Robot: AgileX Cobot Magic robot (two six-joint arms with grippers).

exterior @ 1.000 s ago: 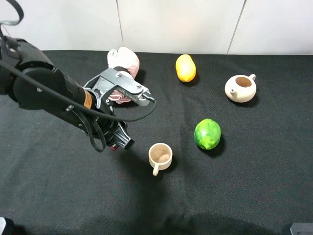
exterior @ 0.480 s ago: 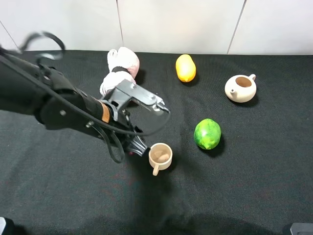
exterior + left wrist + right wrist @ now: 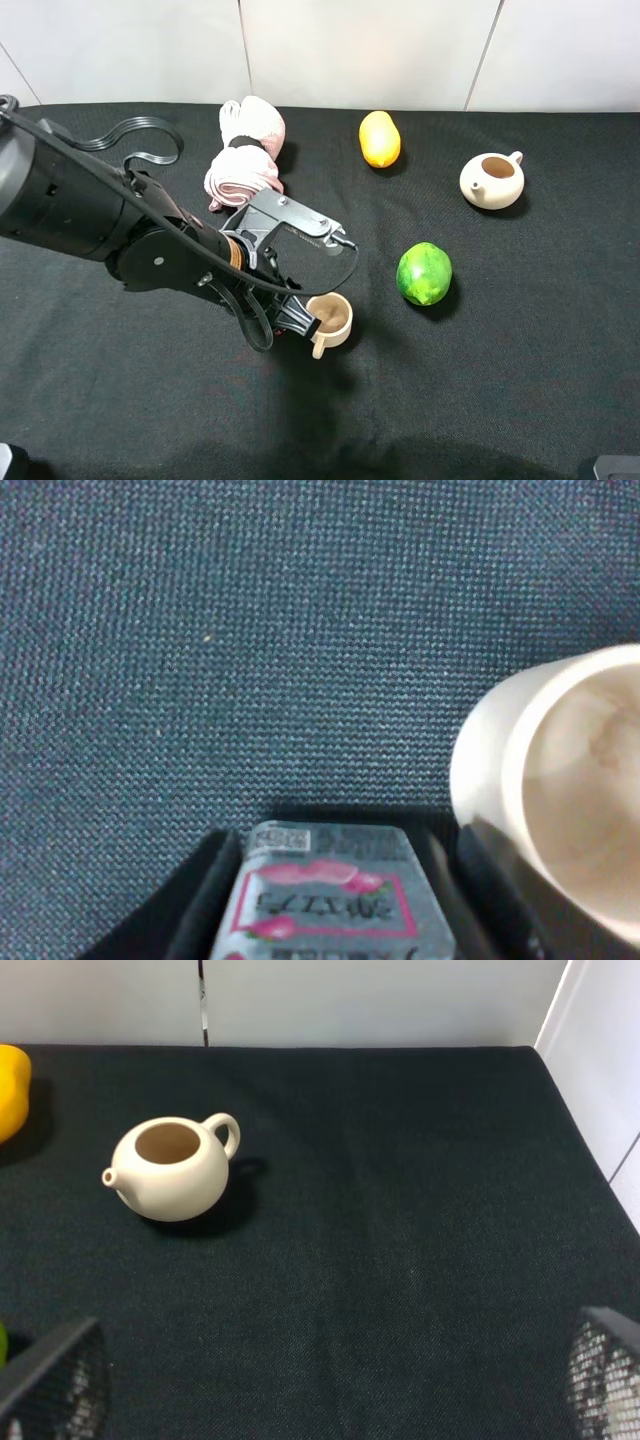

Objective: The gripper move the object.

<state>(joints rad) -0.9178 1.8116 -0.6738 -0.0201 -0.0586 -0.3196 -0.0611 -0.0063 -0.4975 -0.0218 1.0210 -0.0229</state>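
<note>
My left gripper opens next, since in the wrist view the carton (image 3: 330,890) sits low on the black cloth beside the beige cup.
My left gripper (image 3: 297,320) is a black claw on a bulky black arm, low over the cloth and right beside the beige cup (image 3: 331,317). In the left wrist view the gripper (image 3: 335,925) is shut on the object (image 3: 325,880), a small dark grey carton with pink print, held between the two dark fingers (image 3: 200,905). The cup's rim (image 3: 560,780) is just beside the carton; I cannot tell whether they touch. From above the carton is almost wholly hidden under the arm. My right gripper (image 3: 320,1385) is open, away from these things.
On the black cloth lie a pink-white bundle of cloth (image 3: 247,150), a yellow fruit (image 3: 380,138), a green fruit (image 3: 424,273) and a cream teapot (image 3: 492,180), which the right wrist view (image 3: 170,1168) also shows. A white wall runs along the back.
My left arm has moved right and toward the front with the carton in its grip, from beside the pink bundle to right next to the cup.
</note>
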